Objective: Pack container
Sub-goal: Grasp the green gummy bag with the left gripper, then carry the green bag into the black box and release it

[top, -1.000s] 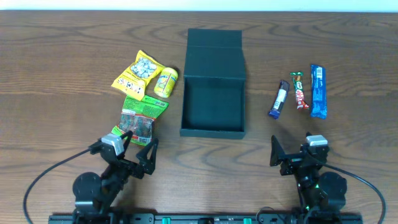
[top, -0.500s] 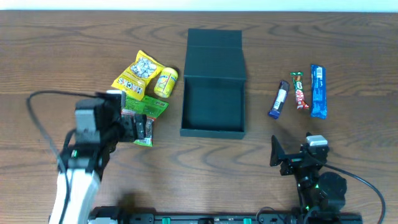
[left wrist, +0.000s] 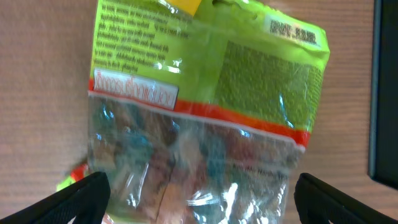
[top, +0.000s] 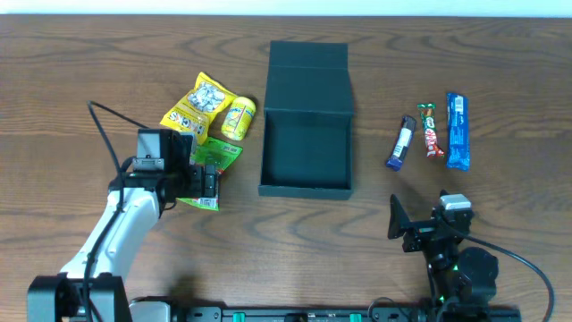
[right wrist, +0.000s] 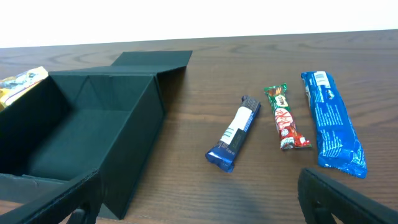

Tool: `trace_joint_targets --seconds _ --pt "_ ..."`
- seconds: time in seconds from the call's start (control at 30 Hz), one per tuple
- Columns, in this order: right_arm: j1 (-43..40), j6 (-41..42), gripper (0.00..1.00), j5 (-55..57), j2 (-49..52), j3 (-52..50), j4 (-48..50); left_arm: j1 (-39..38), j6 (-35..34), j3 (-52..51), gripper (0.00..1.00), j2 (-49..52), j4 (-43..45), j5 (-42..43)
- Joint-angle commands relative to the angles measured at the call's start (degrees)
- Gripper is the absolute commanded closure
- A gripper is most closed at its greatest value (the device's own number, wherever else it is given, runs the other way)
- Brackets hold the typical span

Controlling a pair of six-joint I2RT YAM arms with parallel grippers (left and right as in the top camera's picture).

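The green snack bag (top: pixel 211 161) lies flat between my left gripper's fingers but below them. My left gripper should go lower before it closes, because it would miss the bag if it closed now.
The dark teal container (top: pixel 306 143) stands open at the table's middle, its flap lid laid back; it also shows in the right wrist view (right wrist: pixel 81 143). It looks empty. My left gripper (top: pixel 204 183) is open, its fingers on either side of the green snack bag (top: pixel 211 161), seen close in the left wrist view (left wrist: pixel 199 118). My right gripper (top: pixel 420 224) is open and empty at the front right, in front of the dark blue bar (right wrist: pixel 235 132).
A yellow snack bag (top: pixel 198 105) and a small yellow canister (top: pixel 238 119) lie left of the container. At the right lie the dark blue bar (top: pixel 401 142), a red-green bar (top: pixel 430 131) and a blue bar (top: pixel 457 131).
My left arm has swung up from the front edge to the green snack bag and now straddles it. The right arm has not moved.
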Motion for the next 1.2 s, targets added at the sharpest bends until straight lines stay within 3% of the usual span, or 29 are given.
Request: trace_joint_targets --seconds 0.0,0.23,0.33,0.47,0.6,0.73,0.97,1.07,1.17 --pt "-0.22 -0.66 0.01 0.35 -0.24 -0.26 0.13 -2.95 1.27 1.14 0.04 1.57 1.7 -6.49" --pt "-0.22 -0.66 0.01 0.35 -0.24 -0.26 0.13 -8.79 1.9 1.14 0.0 7.08 5.14 -13.7" --pt "-0.22 -0.66 0.01 0.35 -0.24 -0.26 0.13 -8.76 1.84 1.14 0.13 9.2 5.27 -13.68" --pt "-0.22 -0.66 0.01 0.35 -0.26 -0.26 0.13 -8.76 1.57 1.14 0.4 9.44 5.33 -13.68" --pt "-0.22 -0.68 0.01 0.35 -0.24 -0.26 0.13 -8.76 1.14 1.2 0.58 9.44 5.31 -13.66" --pt "-0.22 -0.68 0.01 0.35 -0.26 -0.26 0.13 -8.76 -0.44 1.27 0.94 9.44 5.29 -13.66" --pt "-0.22 -0.66 0.01 0.35 -0.24 -0.26 0.13 -8.85 -7.17 3.89 0.94 7.17 -0.72 -13.0" --pt "-0.22 -0.66 0.01 0.35 -0.24 -0.26 0.13 -10.71 -10.25 9.53 0.94 1.79 -8.79 -13.25" --pt "-0.22 -0.66 0.01 0.35 -0.24 -0.26 0.13 -14.36 -15.54 13.99 0.94 -3.08 -10.03 -13.2"
